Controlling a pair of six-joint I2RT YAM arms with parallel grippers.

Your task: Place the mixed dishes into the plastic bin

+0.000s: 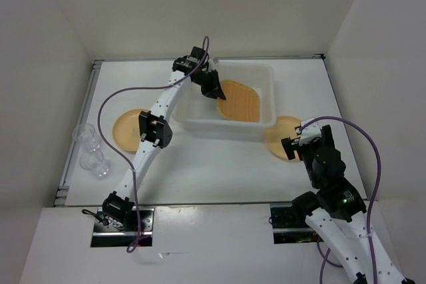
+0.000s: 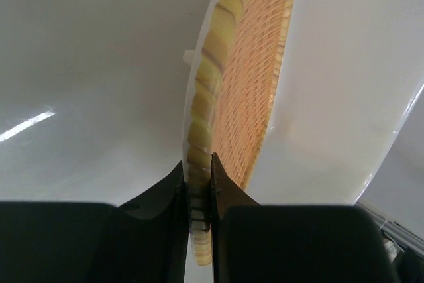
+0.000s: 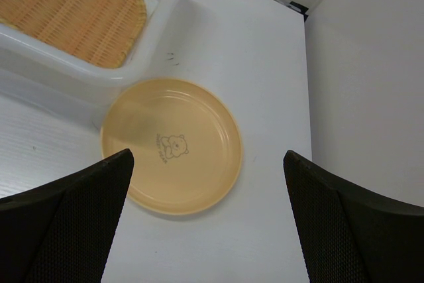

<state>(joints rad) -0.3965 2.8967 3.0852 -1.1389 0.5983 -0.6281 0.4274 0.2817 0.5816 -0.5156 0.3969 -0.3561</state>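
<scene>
I can open my left gripper: the woven tan plate (image 1: 239, 101) hangs fully inside the bin's sides.
The translucent white plastic bin (image 1: 266, 74) stands at the back centre. My left gripper (image 1: 218, 92) is inside it, shut on the rim of the rounded-square woven tan plate (image 1: 239, 101), which also shows edge-on in the left wrist view (image 2: 245, 64). One round tan-yellow plate (image 1: 278, 139) lies right of the bin, under my open, empty right gripper (image 1: 299, 145); it also shows with a bear print in the right wrist view (image 3: 172, 145). The other round plate (image 1: 126, 128) lies left of the bin, partly hidden by the left arm. Two clear plastic cups (image 1: 93, 151) stand at the far left.
The table is enclosed by white walls on three sides. A metal rail (image 1: 76, 131) runs along its left edge beside the cups. The bin corner (image 3: 99, 74) lies close to the right plate.
</scene>
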